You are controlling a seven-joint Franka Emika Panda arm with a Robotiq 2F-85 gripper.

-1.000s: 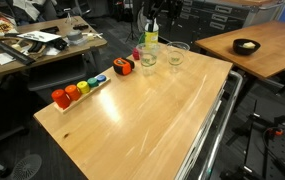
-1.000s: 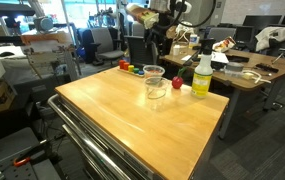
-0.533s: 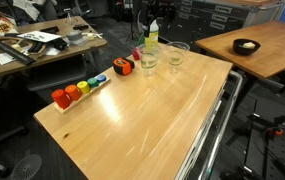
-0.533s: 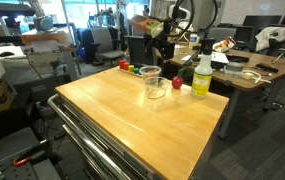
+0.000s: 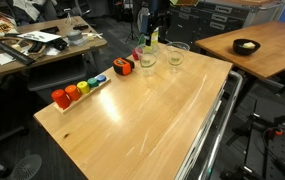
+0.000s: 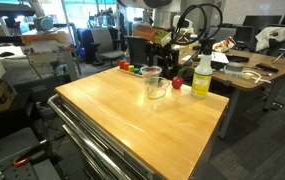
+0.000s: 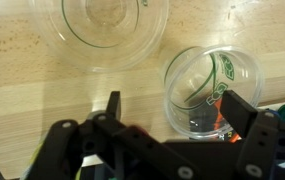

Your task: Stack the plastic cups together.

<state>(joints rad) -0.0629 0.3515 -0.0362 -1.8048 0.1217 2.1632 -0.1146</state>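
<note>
My gripper grips the plastic cup partly between my fingers by its rim next, leaving its base free to stack inside the other cup.
Two clear plastic cups stand at the far end of the wooden table (image 5: 142, 110), next to each other: one cup (image 5: 148, 60) (image 6: 153, 82) and the other cup (image 5: 176, 54) (image 6: 152, 73). In the wrist view one cup (image 7: 102, 30) fills the top and the other cup (image 7: 207, 85) lies lower right, partly between my fingers. My gripper (image 7: 174, 103) (image 5: 153, 28) (image 6: 162, 50) hangs open above the cups and holds nothing. Its right finger overlaps the lower cup's rim in the wrist view.
A yellow-green bottle with white cap (image 6: 202, 74) (image 5: 152, 42) stands right beside the cups. Coloured blocks (image 5: 79, 89) sit in a row near the table's edge, with an orange object (image 5: 123, 67) near the cups. Desks and chairs surround the table.
My arm and gripper have come down and moved in over the two cups. The cups and bottle have not moved.
</note>
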